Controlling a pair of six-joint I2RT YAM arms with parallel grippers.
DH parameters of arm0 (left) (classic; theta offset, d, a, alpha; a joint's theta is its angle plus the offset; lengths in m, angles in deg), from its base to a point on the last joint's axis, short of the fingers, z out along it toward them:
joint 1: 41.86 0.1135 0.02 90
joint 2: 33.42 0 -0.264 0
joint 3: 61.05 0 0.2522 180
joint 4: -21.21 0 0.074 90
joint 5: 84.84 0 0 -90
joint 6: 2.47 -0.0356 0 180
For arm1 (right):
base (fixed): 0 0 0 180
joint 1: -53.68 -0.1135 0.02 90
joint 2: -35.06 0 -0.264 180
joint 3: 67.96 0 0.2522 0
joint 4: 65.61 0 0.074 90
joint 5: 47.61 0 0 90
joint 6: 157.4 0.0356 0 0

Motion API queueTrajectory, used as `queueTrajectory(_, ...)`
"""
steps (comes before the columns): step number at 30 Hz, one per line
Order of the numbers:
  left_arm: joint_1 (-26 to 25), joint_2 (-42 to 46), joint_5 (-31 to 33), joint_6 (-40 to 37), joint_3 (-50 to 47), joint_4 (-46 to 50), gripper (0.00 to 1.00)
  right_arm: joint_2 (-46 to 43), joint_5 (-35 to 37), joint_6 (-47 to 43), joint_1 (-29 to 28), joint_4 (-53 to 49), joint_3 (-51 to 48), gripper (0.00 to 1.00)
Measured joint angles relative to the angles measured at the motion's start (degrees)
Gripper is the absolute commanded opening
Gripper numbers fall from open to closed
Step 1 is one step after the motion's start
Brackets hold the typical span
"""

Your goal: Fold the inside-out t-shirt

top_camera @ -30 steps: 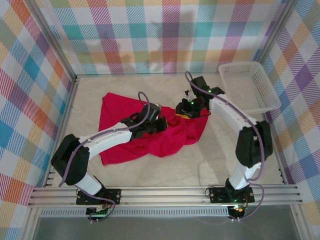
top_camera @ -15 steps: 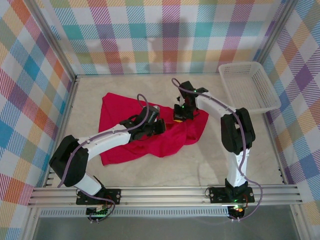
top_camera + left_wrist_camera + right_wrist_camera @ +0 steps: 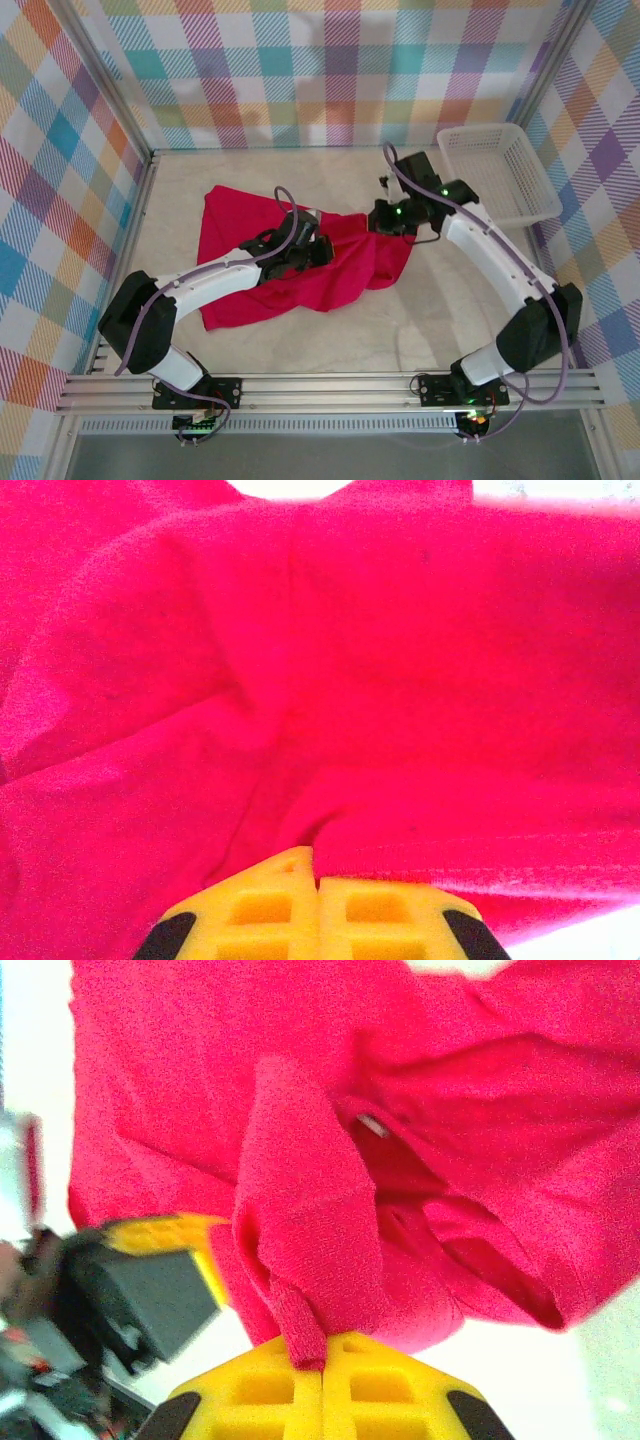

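Observation:
The hem fold lies low over the spread shirt and would settle there, so it is time for my left gripper to release it now.
The inside-out t-shirt (image 3: 345, 275) is a plain red, wrinkled cloth lying across the middle of the table. My left gripper (image 3: 322, 247) rests on its centre. In the left wrist view its yellow fingers (image 3: 250, 910) are shut, with a hem fold of the shirt (image 3: 400, 680) caught at my left gripper's (image 3: 318, 865) tips. My right gripper (image 3: 380, 217) is at the shirt's right back edge. In the right wrist view my right gripper (image 3: 322, 1355) is shut on a rolled fold of the shirt (image 3: 310, 1200), lifted off the table. A small white tag (image 3: 372, 1125) shows in the cloth.
A white plastic basket (image 3: 495, 175) stands at the back right corner. Checked walls close the table on three sides. Bare tabletop (image 3: 440, 320) lies in front of and to the right of the shirt. The left gripper's body (image 3: 140, 1280) sits close beside the right gripper.
My right gripper has shut on the shirt's edge and drawn back to the right, its arm swinging out to the right. The left arm has hardly moved.

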Motion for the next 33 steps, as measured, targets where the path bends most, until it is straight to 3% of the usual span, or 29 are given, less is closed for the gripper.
queueTrajectory(4, 0.0, 0.0, -1.0, 0.0, 0.0, -0.1, 0.00, -1.8, -1.2, 1.0, 2.6, 2.8, -9.8, 0.00)
queueTrajectory(5, -0.1, 0.0, -1.1, 0.0, 0.0, 0.1, 0.09, -1.7, -1.7, 1.4, 3.5, 3.7, -11.6, 0.00)
queueTrajectory(6, -0.3, 0.0, -0.7, -0.3, 0.4, 1.3, 0.31, -1.7, -2.1, 1.8, 4.3, 4.2, -12.7, 0.00)
queueTrajectory(7, -0.3, 0.1, 0.3, -0.4, 0.9, 3.1, 0.40, -1.7, -2.3, 2.0, 4.9, 4.4, -13.1, 0.00)
queueTrajectory(11, 1.0, 3.3, 7.8, 0.0, 1.9, 13.8, 0.53, -3.9, -1.9, 3.1, 9.2, 5.4, -13.1, 0.00)
queueTrajectory(15, 9.7, 10.4, 11.6, 0.3, 0.0, 22.1, 0.53, -10.1, -0.7, 4.2, 15.0, 7.2, -13.3, 0.00)
queueTrajectory(20, 25.0, 18.3, 10.8, 1.7, -8.3, 27.2, 0.55, -17.1, -0.6, 7.2, 21.7, 11.6, -17.0, 0.00)
queueTrajectory(23, 31.4, 19.2, 8.8, 2.1, -12.2, 30.0, 0.57, -17.5, -0.9, 8.7, 22.9, 13.1, -20.2, 0.00)
queueTrajectory(28, 37.3, 17.2, 6.5, 2.3, -13.5, 33.3, 0.53, -16.0, -2.1, 9.3, 24.2, 13.9, -23.5, 0.00)
queueTrajectory(33, 38.3, 13.1, 5.0, 2.4, -14.7, 32.7, 0.47, -14.5, -3.7, 9.3, 25.0, 15.0, -23.9, 0.00)
